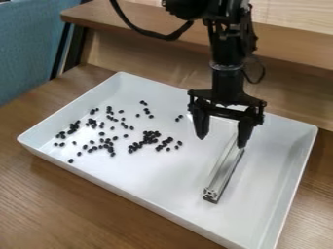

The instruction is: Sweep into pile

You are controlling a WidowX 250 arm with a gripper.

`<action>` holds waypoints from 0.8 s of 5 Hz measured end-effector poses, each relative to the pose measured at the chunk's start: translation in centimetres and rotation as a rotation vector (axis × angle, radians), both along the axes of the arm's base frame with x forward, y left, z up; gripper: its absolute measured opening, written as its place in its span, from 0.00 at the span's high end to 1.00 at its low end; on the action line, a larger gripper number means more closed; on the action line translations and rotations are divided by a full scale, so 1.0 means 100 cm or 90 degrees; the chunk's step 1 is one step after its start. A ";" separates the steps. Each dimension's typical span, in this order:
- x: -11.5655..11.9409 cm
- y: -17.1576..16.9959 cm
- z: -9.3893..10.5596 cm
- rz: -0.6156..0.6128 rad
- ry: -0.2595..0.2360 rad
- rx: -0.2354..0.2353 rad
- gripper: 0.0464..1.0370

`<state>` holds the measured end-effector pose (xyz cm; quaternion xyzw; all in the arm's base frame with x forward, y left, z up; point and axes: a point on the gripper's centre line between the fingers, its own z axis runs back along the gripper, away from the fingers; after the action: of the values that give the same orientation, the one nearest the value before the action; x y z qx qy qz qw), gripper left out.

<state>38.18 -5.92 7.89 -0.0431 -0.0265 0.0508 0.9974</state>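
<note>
The gripper should next pick up the silver metal bar (225, 169) by its long sides, so that it can sweep the scattered black beans into a pile.
My gripper (221, 141) hangs over the right half of the white tray (273, 185), its two fingers spread wide apart and nothing held between them. A silver metal bar (225, 169) lies lengthwise on the tray floor, its near end toward the tray's front edge. The right fingertip is over the bar's far part; whether it touches the bar I cannot tell. Small black beans (151, 136) are scattered across the left and middle of the tray, some in loose clusters, left of the gripper and the bar.
Raised tray walls run all around. The tray rests on a brown wooden table (58, 204). Behind it stands a wooden shelf (149, 26), close behind the arm. A blue-grey surface (32, 44) is at the upper left.
</note>
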 end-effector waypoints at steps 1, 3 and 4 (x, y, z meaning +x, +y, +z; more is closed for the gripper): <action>-0.001 -0.003 -0.012 0.006 0.012 0.006 0.04; -0.005 -0.013 -0.024 -0.001 0.017 0.021 0.04; -0.006 -0.013 -0.032 0.002 0.023 0.024 0.04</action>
<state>37.57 -7.18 4.64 -0.0232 -0.0099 0.0525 0.9983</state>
